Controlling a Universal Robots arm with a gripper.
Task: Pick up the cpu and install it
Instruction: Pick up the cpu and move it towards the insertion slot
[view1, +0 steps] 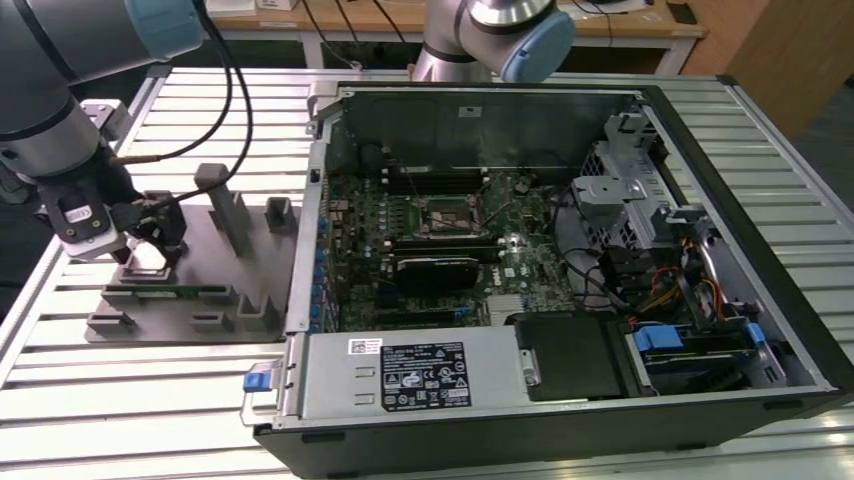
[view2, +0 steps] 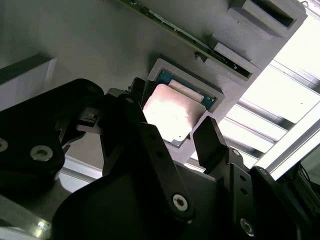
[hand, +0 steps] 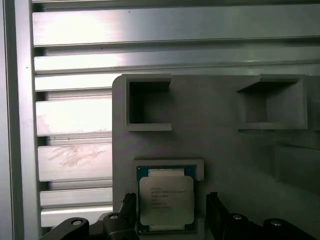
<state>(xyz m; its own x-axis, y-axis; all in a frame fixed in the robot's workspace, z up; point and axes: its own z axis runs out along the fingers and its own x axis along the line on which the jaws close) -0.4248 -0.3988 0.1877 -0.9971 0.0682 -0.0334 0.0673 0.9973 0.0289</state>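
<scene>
The robot's gripper next needs to grab the cpu by its open side edges, because raised ledges of the grey fixture hug two ends of the cpu.
The cpu is a small square chip with a shiny silver top, and it lies flat in a shallow pocket of the grey fixture plate. My gripper hangs just above it, open, with one black finger on each side of the chip and a small gap at both edges. The second wrist view shows the cpu between the same two fingers. In the exterior view my gripper is low over the fixture plate at the exterior view's left. The motherboard socket lies inside the open computer case.
The open computer case fills the middle and the exterior view's right, on a slatted aluminium table. Upright grey fixture blocks stand on the plate between my gripper and the case. The base of my arm stands behind the case.
</scene>
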